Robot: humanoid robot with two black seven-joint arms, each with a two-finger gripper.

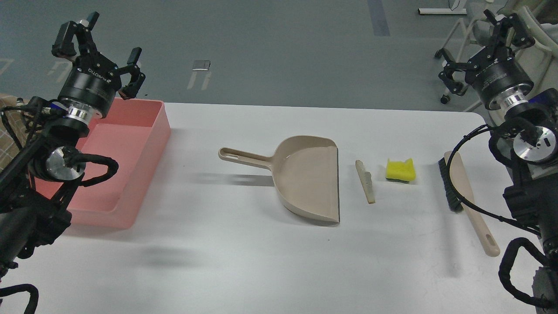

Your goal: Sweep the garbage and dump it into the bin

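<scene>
My left gripper should pick up the dustpan by its narrow handle next, because the dustpan's scoop is far wider than my fingers can open.
The garbage lies on the white table (pixel 244 261): a yellow notched sponge block (pixel 400 170) and a thin pale wedge (pixel 365 181), both just right of the beige dustpan (pixel 305 176), whose open mouth faces them. The pink bin (pixel 126 161) stands at the table's left edge. The beige black-bristled brush (pixel 462 194) lies at the right. My left gripper (pixel 100 50) is open and empty, raised above the bin's far end. My right gripper (pixel 486 46) is open and empty, raised above the table's far right corner, beyond the brush.
Beyond the table is grey floor with a chair base (pixel 453 56) at the far right. The dustpan's handle (pixel 244 156) points left toward the bin.
</scene>
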